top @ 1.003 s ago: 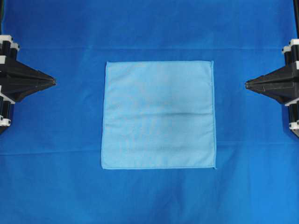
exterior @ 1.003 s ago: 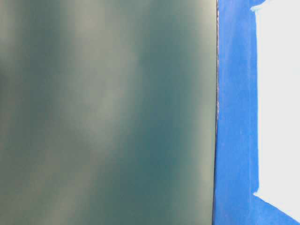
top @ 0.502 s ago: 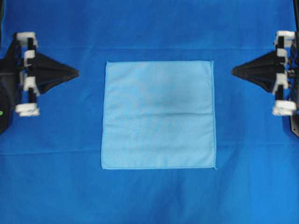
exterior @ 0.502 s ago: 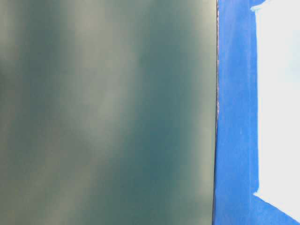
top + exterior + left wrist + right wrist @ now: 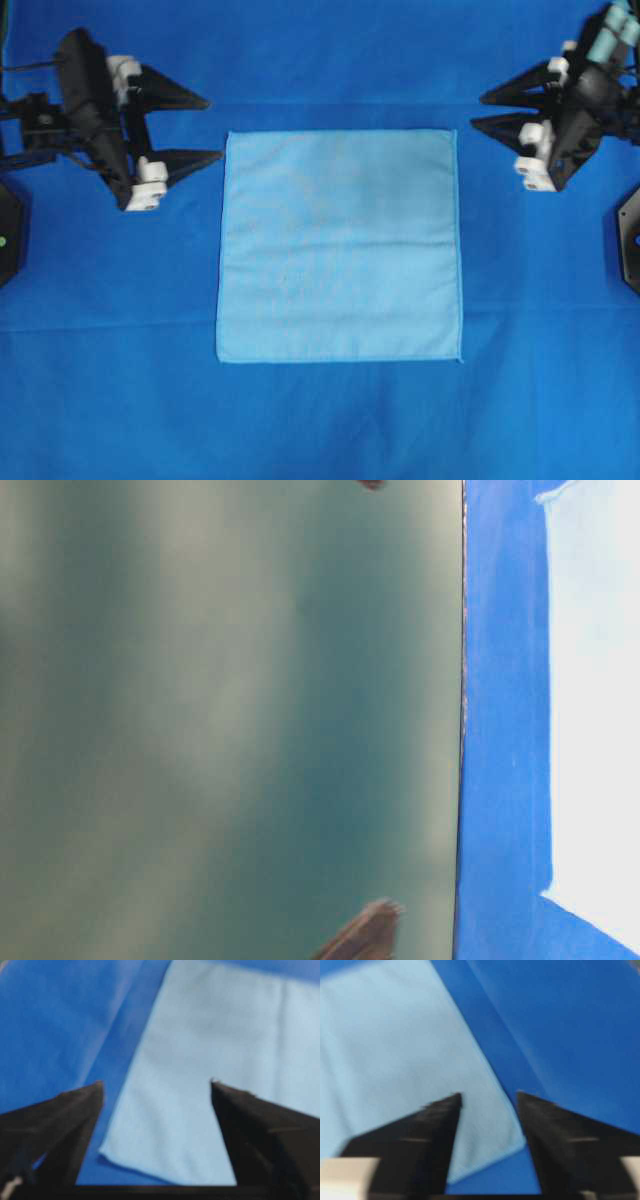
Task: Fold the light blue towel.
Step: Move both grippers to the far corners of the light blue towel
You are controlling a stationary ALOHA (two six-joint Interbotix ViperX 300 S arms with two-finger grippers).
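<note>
The towel lies flat across the table. My right gripper will next pinch the towel by the hem corner (image 5: pixel 452 135) (image 5: pixel 519 1140) just below the gripper's fingers to fold it.
The light blue towel (image 5: pixel 339 245) lies flat and square in the middle of the deep blue table covering (image 5: pixel 330 420). My left gripper (image 5: pixel 213 128) stands open just off the towel's far left corner, holding nothing. My right gripper (image 5: pixel 478 110) is open too, a little beyond the far right corner. In the left wrist view the towel (image 5: pixel 210 1075) shows between the spread fingers, its corner low in the frame, under my left gripper (image 5: pixel 156 1082). The right wrist view has the towel's corner (image 5: pixel 490 1125) below my right gripper (image 5: pixel 489 1093). Neither gripper touches the towel.
The table-level view is mostly filled by a blurred grey-green surface (image 5: pixel 230 720), with a strip of blue covering (image 5: pixel 505 730) and the pale towel (image 5: pixel 600 700) at its right. A dark arm base (image 5: pixel 630 235) sits at the right edge overhead.
Both grippers went from shut to open. Both arms swung toward the far side of the table and inward, nearing the towel's two far corners. The towel has not moved.
</note>
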